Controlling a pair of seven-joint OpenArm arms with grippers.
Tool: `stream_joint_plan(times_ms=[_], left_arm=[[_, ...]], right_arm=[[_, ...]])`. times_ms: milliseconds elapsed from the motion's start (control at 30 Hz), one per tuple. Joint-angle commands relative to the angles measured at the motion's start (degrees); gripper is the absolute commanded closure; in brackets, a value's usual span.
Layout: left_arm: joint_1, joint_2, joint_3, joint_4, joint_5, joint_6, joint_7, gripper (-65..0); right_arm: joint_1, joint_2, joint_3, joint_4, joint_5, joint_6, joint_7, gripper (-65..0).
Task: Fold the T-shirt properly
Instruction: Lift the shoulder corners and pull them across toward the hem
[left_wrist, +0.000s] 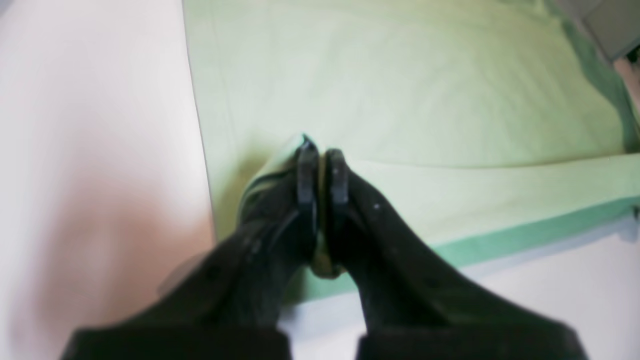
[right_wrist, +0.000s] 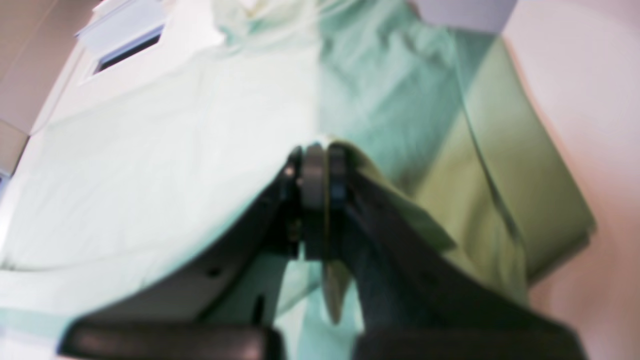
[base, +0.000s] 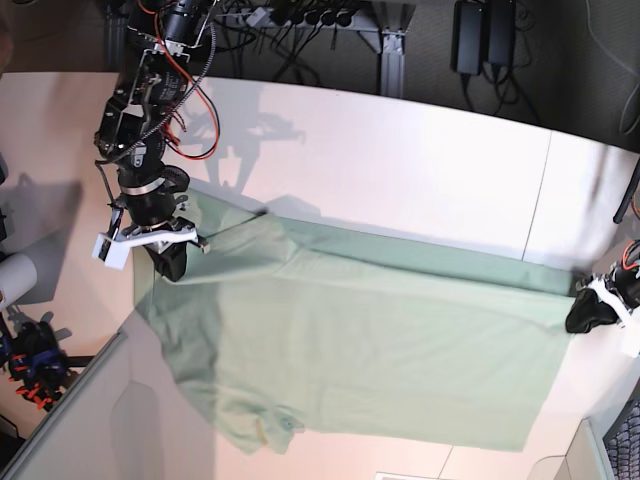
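The right gripper's fingers are pinching a raised fold (base: 190, 277) short of where it should lie, so the robot should move the shirt corner about 6 cm outward and lower it about 1 cm before it opens them.
The pale mint-green T-shirt (base: 370, 340) lies spread wide across the white table (base: 400, 170), its collar (base: 275, 425) end toward the left side. My right gripper (base: 170, 265), at the left of the base view, is shut on a corner of the shirt. In the right wrist view the gripper (right_wrist: 320, 150) pinches a fold of the fabric (right_wrist: 150, 165). My left gripper (base: 588, 315), at the right of the base view, is shut on the opposite corner. In the left wrist view the gripper (left_wrist: 321, 152) clamps the shirt's edge (left_wrist: 450, 100) just above the table.
Cables and power bricks (base: 470, 35) hang behind the table's far edge. A white roll (base: 15, 280) and red-and-black clutter (base: 35, 365) sit off the left side. A grey panel (base: 70, 420) slants across the front left corner. A dark mesh object (base: 625, 445) shows at the front right.
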Motion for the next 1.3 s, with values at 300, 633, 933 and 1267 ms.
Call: stream_joint_plan(times_ms=[300,633,933,1267], left_arm=[[-3.72,1.05,3.63,-5.57,7.82,-0.8,-10.8,0.0],[-4.39,2.73,3.63,-7.04,9.66,-0.8,-11.78,-14.5],[-4.74,2.23,-1.01,-4.33,13.05,-0.8,-11.37,-30.3],[-4.7,0.81,-5.44,1.66,10.71,-0.8,-4.33,-30.3]], right_arm=[[10.71,2.25,-3.89,-10.16,-2.58,2.05,1.86,0.0],[13.25,2.21,-7.02,-15.28,-6.14,2.05,6.47,0.0],[13.05,2.25,-6.82,-14.19,-7.58,2.05,7.41,-44.6],[12.94,2.23,-4.46,-11.96,-7.54,2.05,5.14,-44.6]])
